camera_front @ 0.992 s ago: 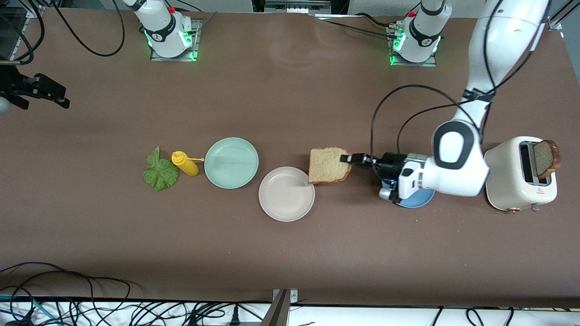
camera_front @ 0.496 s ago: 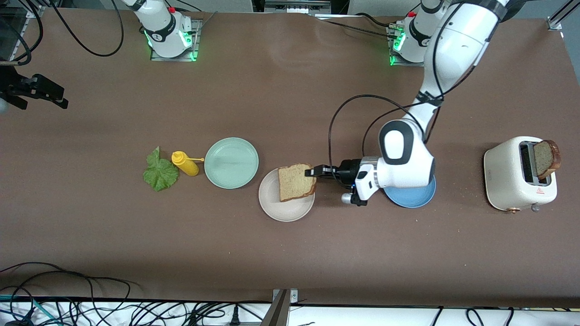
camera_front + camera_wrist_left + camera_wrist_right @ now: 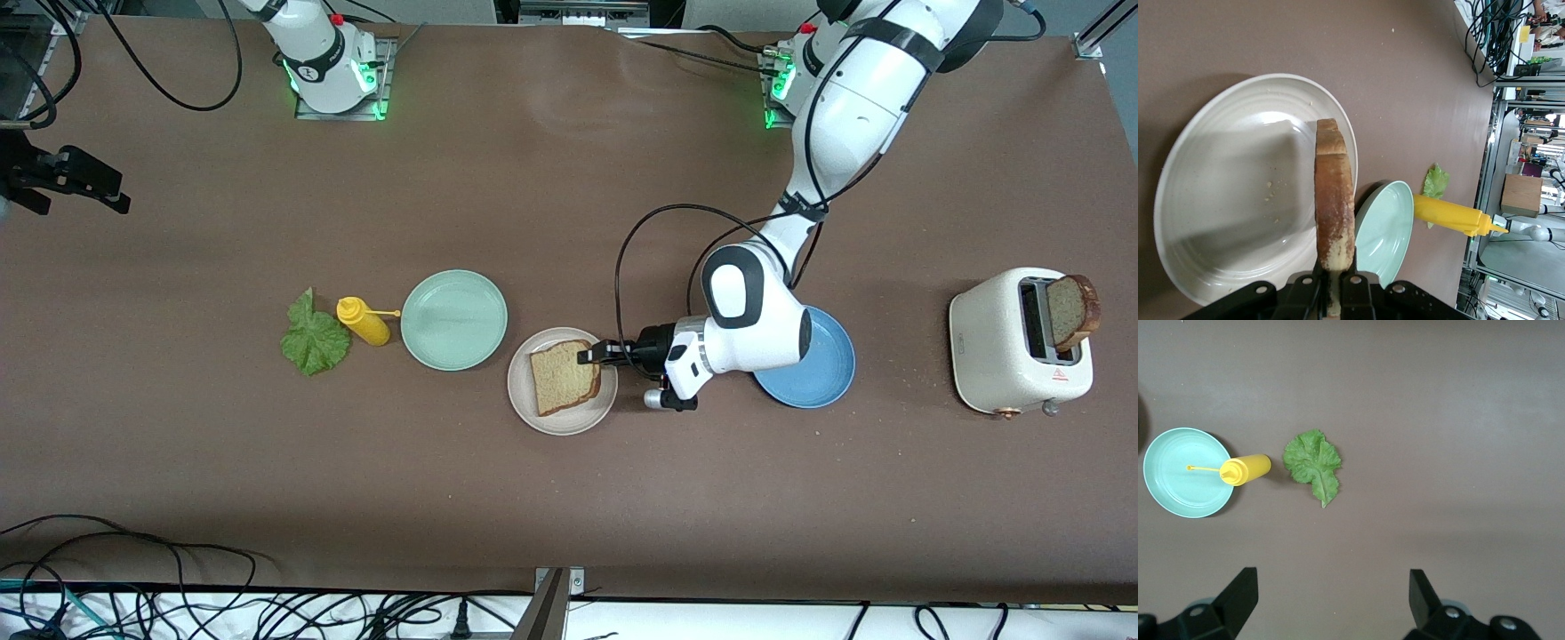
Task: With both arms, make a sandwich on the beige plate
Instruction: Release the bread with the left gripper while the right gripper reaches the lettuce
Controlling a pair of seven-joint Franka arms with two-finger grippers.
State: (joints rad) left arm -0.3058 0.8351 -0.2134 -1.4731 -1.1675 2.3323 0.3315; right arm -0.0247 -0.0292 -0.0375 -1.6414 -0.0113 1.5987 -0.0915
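Observation:
The bread slice's lower edge is inside the beige plate's rim (image 3: pixel 546 427) (image 3: pixel 1165 193), low over the plate, so the slice would lie in place. I should open my left gripper now.
My left gripper (image 3: pixel 591 356) is shut on the edge of a brown bread slice (image 3: pixel 563 376) and holds it low over the beige plate (image 3: pixel 569 424). In the left wrist view the bread slice (image 3: pixel 1335 200) stands edge-on between the left gripper's (image 3: pixel 1335 280) fingers, above the beige plate (image 3: pixel 1238 200). A second bread slice (image 3: pixel 1071 311) sticks up from the toaster (image 3: pixel 1013 342). The green lettuce leaf (image 3: pixel 313 340) lies flat on the table toward the right arm's end. My right gripper (image 3: pixel 120 196) waits open and empty over that end of the table; in its wrist view the right gripper (image 3: pixel 1331 587) looks down on the lettuce leaf (image 3: pixel 1313 461).
A mint-green plate (image 3: pixel 453 320) and a yellow mustard bottle (image 3: pixel 363 321) lie between the beige plate and the lettuce. A blue plate (image 3: pixel 822 364) sits partly under my left arm. Cables run along the table's near edge.
My left arm has carried the bread slice from beside the beige plate to over it and lowered it. The right gripper has barely moved.

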